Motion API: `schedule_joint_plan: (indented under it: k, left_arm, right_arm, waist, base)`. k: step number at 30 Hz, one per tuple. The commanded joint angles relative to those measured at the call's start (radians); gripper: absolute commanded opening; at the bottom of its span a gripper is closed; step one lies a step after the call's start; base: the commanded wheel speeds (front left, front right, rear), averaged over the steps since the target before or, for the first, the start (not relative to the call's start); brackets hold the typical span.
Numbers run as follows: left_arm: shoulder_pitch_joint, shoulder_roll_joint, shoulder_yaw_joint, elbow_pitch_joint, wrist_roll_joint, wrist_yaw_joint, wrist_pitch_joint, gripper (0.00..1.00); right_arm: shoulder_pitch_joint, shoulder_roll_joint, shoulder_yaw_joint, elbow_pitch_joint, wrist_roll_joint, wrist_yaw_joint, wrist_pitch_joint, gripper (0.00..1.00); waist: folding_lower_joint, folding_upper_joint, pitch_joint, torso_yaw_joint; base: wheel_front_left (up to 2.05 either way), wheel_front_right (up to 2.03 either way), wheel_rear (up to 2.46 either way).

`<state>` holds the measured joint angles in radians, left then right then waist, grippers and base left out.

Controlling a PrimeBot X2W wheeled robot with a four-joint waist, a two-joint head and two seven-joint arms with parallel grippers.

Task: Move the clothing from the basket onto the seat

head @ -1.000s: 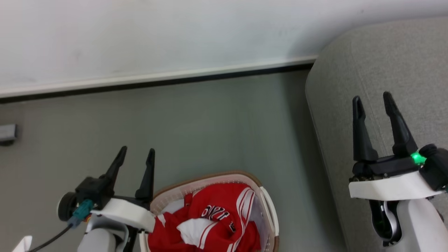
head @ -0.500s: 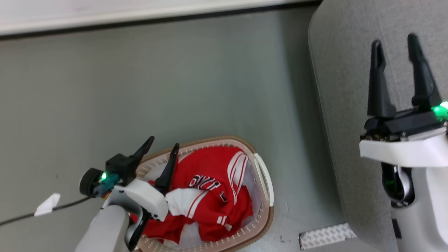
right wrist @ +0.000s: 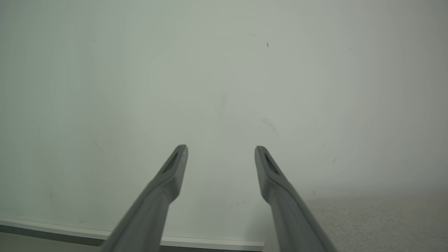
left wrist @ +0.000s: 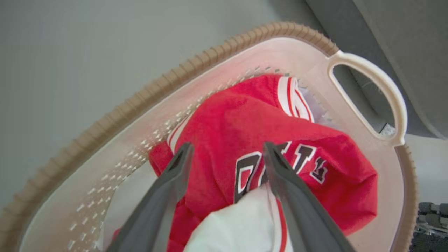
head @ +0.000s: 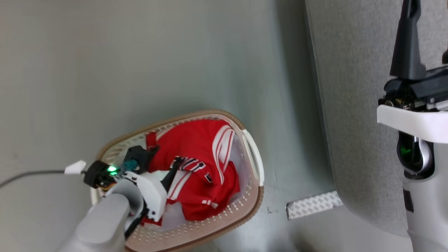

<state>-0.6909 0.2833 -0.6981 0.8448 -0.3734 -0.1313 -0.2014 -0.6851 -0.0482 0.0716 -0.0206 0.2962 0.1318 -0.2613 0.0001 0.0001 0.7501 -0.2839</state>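
Observation:
My left gripper grabs the jersey by the fold at its lettering next, since this fold stands up while the rest lies slack in the basket.
The red jersey with white stripes and block lettering lies bunched in the white oval basket on the floor. My left gripper is over the basket. In the left wrist view it is open, its fingers over a fold of the jersey at the lettering, tips still above the cloth. The grey seat fills the right side. My right gripper is open and holds nothing; it hangs over the seat, one finger showing in the head view.
The basket's loop handle faces the seat, with a strip of grey floor between them. Pale cloth lies under the jersey. A patterned white strip lies on the floor by the seat's base. A cable with a white tag trails left.
The head camera has tilted down, shifting the whole picture. My left gripper has dropped from beside the basket's rim to over the basket, above the jersey. The right gripper stays open.

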Motion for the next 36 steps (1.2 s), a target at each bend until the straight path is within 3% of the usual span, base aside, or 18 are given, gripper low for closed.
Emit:
schedule_joint_plan:
  k: [1, 10, 22, 29, 30, 31, 32, 36]
  left_arm:
    - [-0.020, 0.015, -0.026, 0.019, -0.008, 0.001, 0.013, 1.00]
    - [-0.125, 0.055, -0.200, 0.151, 0.021, 0.001, 0.061, 1.00]
    - [-0.214, 0.053, -0.401, 0.270, -0.065, 0.000, 0.199, 1.00]
    - [-0.224, 0.078, -0.462, 0.249, -0.200, 0.000, 0.273, 1.00]
    - [-0.226, 0.083, -0.472, 0.242, -0.215, 0.000, 0.275, 0.87]
    - [-0.229, 0.089, -0.485, 0.234, -0.228, 0.000, 0.270, 0.48]
    - [-0.233, 0.095, -0.496, 0.226, -0.240, 0.000, 0.261, 0.00]
    - [-0.234, 0.098, -0.513, 0.206, -0.300, 0.000, 0.216, 0.00]
  right_arm:
    - [-0.018, -0.001, 0.003, -0.011, 0.006, -0.002, -0.002, 1.00]
    - [-0.044, -0.001, 0.004, -0.043, 0.036, -0.002, -0.002, 1.00]
    - [-0.052, -0.001, 0.024, -0.044, 0.077, -0.002, -0.002, 1.00]
    - [-0.049, -0.001, 0.031, -0.037, 0.081, -0.002, -0.002, 1.00]
    - [-0.048, -0.001, 0.030, -0.034, 0.081, -0.002, -0.002, 1.00]
    - [-0.046, -0.001, 0.031, -0.031, 0.080, -0.002, -0.002, 1.00]
    - [-0.043, -0.001, 0.032, -0.028, 0.078, -0.002, -0.002, 1.00]
    - [-0.041, -0.001, 0.033, -0.014, 0.067, -0.002, -0.002, 1.00]
  waist:
    - [-0.0001, -0.0001, 0.037, -0.027]
    - [-0.0001, -0.0001, 0.119, -0.068]
    - [-0.0001, -0.0001, 0.188, -0.116]
    - [-0.0001, -0.0001, 0.193, -0.122]
    - [-0.0001, -0.0001, 0.191, -0.120]
    - [-0.0001, -0.0001, 0.187, -0.119]
    - [-0.0001, -0.0001, 0.183, -0.117]
    - [-0.0001, -0.0001, 0.149, -0.103]
  base:
    - [0.00, 0.00, 0.00]
    - [0.00, 0.00, 0.00]
    - [0.00, 0.00, 0.00]
    - [0.00, 0.00, 0.00]
    - [0.00, 0.00, 0.00]
    - [0.00, 0.00, 0.00]
    - [0.00, 0.00, 0.00]
    - [0.00, 0.00, 0.00]
